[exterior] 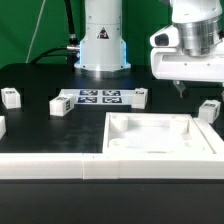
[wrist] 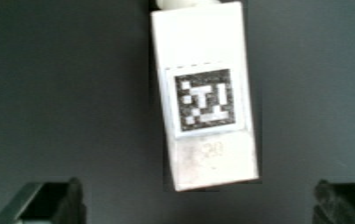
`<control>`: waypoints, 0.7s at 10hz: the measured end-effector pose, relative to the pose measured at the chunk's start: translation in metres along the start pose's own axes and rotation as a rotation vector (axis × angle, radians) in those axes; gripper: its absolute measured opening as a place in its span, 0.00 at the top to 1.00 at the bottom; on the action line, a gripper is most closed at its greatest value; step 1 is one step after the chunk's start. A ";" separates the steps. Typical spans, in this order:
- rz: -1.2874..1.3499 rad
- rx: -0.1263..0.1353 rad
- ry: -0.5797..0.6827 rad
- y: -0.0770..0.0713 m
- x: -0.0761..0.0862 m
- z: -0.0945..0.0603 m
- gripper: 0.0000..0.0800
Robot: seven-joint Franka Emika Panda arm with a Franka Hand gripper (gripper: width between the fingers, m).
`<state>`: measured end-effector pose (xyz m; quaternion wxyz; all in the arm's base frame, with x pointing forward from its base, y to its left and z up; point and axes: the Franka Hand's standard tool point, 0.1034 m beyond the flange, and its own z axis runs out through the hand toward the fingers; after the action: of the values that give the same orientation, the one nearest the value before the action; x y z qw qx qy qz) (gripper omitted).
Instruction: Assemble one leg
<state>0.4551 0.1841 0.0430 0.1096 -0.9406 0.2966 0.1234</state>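
Note:
My fingers are still a little above the flat leg, past its near end, so my gripper lowers first; closing now is too early and would miss the leg.
Several small white legs with square tags lie on the black table: one at the exterior view's right (exterior: 209, 110), one by the marker board's right end (exterior: 141, 96), two on the left (exterior: 62, 104) (exterior: 10, 97). My gripper (exterior: 185, 86) hangs open and empty above the table near the right-hand leg. In the wrist view one leg (wrist: 206, 100) lies flat with its tag facing up. My gripper (wrist: 197, 206) is above it with its dark fingertips (wrist: 49, 202) wide apart, past the leg's near end and not touching it.
The large white square tabletop (exterior: 118, 136) with a raised rim lies in front, below the gripper. The marker board (exterior: 100, 97) lies before the robot base (exterior: 101, 45). A white ledge (exterior: 50, 165) runs along the front edge.

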 end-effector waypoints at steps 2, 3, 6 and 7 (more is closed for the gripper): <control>-0.007 -0.003 -0.182 0.004 0.006 -0.003 0.19; 0.000 -0.016 -0.275 0.005 0.005 -0.001 0.19; 0.013 -0.058 -0.508 0.006 -0.006 0.009 0.19; 0.018 -0.072 -0.588 0.006 -0.009 0.013 0.19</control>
<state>0.4418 0.1876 0.0330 0.1562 -0.8652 0.2560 0.4020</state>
